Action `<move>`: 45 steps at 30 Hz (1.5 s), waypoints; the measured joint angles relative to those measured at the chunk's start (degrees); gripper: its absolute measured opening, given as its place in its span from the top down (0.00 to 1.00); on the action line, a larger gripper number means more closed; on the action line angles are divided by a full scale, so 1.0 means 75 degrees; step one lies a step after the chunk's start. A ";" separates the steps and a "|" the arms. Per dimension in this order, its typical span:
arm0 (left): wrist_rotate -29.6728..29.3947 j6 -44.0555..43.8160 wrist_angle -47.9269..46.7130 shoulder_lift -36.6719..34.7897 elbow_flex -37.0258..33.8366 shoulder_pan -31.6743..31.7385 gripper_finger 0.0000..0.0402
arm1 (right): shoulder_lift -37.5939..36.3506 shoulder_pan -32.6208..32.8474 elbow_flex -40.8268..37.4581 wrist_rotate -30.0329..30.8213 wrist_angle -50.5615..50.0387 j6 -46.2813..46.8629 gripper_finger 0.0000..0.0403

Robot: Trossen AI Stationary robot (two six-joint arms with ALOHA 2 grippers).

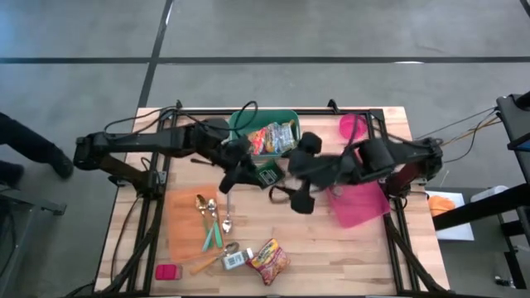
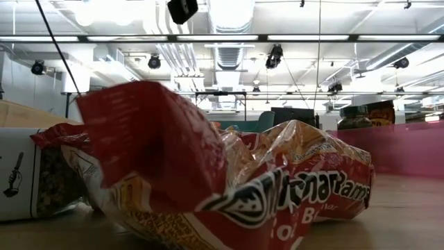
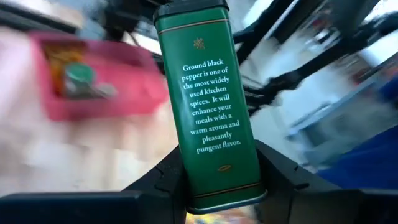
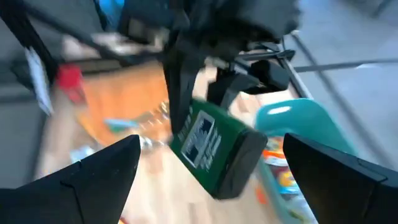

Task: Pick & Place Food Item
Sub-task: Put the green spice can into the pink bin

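Note:
I should grab the green ground-pepper tin by its lid end (image 4: 241, 163) with my right gripper next, to take it to the pink tray.
A green ground-pepper tin (image 3: 211, 106) hangs in the air at mid-table (image 1: 267, 175), with my left gripper (image 1: 247, 172) shut on it, just near of the teal bin (image 1: 269, 132) of food packets. My right gripper (image 1: 300, 197) hovers open right of the tin, its fingers (image 4: 124, 162) wide apart and holding nothing. From the right wrist, the tin (image 4: 214, 149) shows tilted above the wood. A red and orange snack bag (image 1: 269, 258) lies on its side near the front edge and fills the low view (image 2: 229, 180). My left gripper (image 3: 221, 171) pinches the tin between its two fingers, on the two narrow sides of its base end (image 3: 186, 180). The fingers come from the table's left, slanting a little down. The tin sticks out beyond them, lid end away, lifted clear of the table.
A pink tray (image 1: 358, 203) lies at the right, a pink cup (image 1: 352, 126) at the far right. An orange board (image 1: 184, 219) with spoons (image 1: 217, 217) sits at the front left, beside a small pink item (image 1: 168, 271) and a spice jar with a white label (image 1: 234, 259).

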 joint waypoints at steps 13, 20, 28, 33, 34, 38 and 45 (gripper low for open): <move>-0.2089 0.1912 0.0427 -0.0164 0.0000 -0.0454 0.67 | 0.0024 -0.0609 0.0223 -0.1579 0.0047 0.0987 0.03; -0.2174 0.2786 0.0666 -0.0271 -0.0015 -0.0666 0.68 | 0.0012 -0.0618 0.0203 -0.1453 0.0214 0.0824 0.03; -0.1985 0.2862 0.0692 -0.0283 0.0003 -0.0754 0.68 | 0.0038 -0.0670 0.0287 -0.0941 0.0120 0.0623 0.03; -0.1970 0.2853 0.0775 -0.0298 0.0003 -0.0803 0.68 | 0.0035 -0.0681 0.0293 -0.0939 0.0066 0.0440 0.03; -0.1967 0.2840 0.0772 -0.0298 0.0003 -0.0809 0.68 | 0.0036 -0.0695 0.0293 -0.1026 0.0070 0.0439 0.03; -0.1967 0.2795 0.0884 -0.0329 0.0012 -0.0828 0.68 | 0.0090 -0.0705 0.0285 -0.1240 0.0070 0.0433 0.03; -0.1962 0.2792 0.1220 -0.0353 0.0017 -0.0870 0.68 | 0.0093 -0.0705 0.0276 -0.1404 0.0079 0.0468 0.19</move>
